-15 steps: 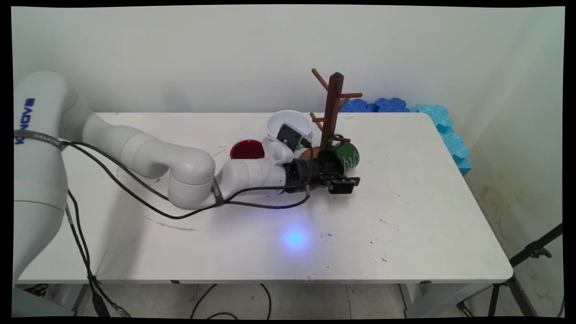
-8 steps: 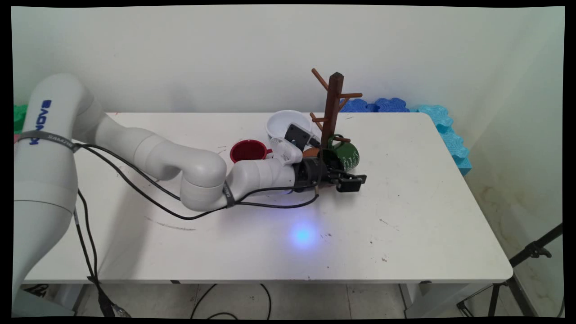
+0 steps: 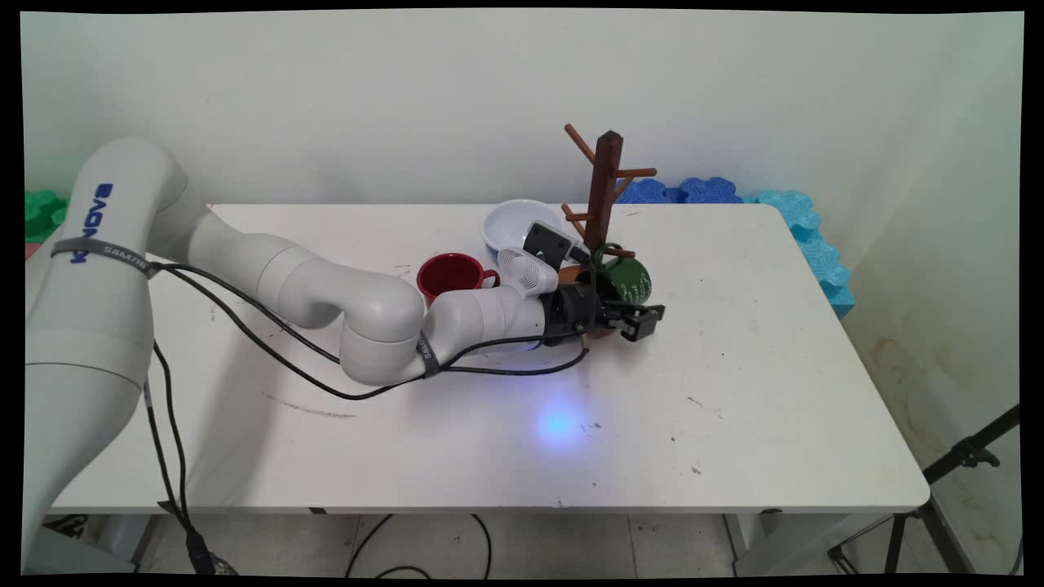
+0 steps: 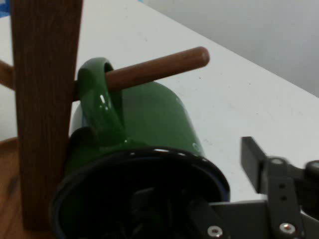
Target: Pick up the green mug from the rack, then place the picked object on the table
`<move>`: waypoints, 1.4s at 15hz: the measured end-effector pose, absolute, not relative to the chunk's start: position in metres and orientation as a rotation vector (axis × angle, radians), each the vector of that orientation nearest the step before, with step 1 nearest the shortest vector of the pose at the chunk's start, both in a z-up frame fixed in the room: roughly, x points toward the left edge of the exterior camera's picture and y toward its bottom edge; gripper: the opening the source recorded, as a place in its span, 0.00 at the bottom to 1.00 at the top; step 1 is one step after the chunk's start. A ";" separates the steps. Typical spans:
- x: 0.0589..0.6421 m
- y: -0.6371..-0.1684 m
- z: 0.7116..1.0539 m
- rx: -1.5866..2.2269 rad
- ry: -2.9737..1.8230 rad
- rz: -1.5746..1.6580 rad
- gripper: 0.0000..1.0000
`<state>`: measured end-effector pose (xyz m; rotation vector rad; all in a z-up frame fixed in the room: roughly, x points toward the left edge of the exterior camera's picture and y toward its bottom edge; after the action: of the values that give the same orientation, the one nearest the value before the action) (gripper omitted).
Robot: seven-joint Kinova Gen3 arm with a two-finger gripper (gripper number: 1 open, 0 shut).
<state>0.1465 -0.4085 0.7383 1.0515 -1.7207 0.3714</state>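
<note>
The dark green mug's handle has to stay free to slide off the wooden peg, so my gripper will grab the mug by its rim next.
A dark green mug hangs by its handle on a low peg of the brown wooden mug tree, mouth turned toward the hand. My gripper lies level at the mug's mouth. In the hand view the gripper straddles the mug's wall: one finger is inside the dark mug, the other finger stands outside to the right with a strip of table showing between it and the rim. The gripper is open.
A red mug and a white bowl sit just left of the tree, behind the forearm. Blue and cyan foam pieces line the table's far right edge. A black cable hangs under the arm.
The gripper has shifted right and slightly back; the green mug has stayed still, its handle on the low peg. The arm followed rightward.
</note>
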 end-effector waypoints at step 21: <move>0.150 -0.396 0.746 1.167 -1.674 0.349 0.00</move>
<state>0.1503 -0.3964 0.7464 1.1671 -1.6742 0.3494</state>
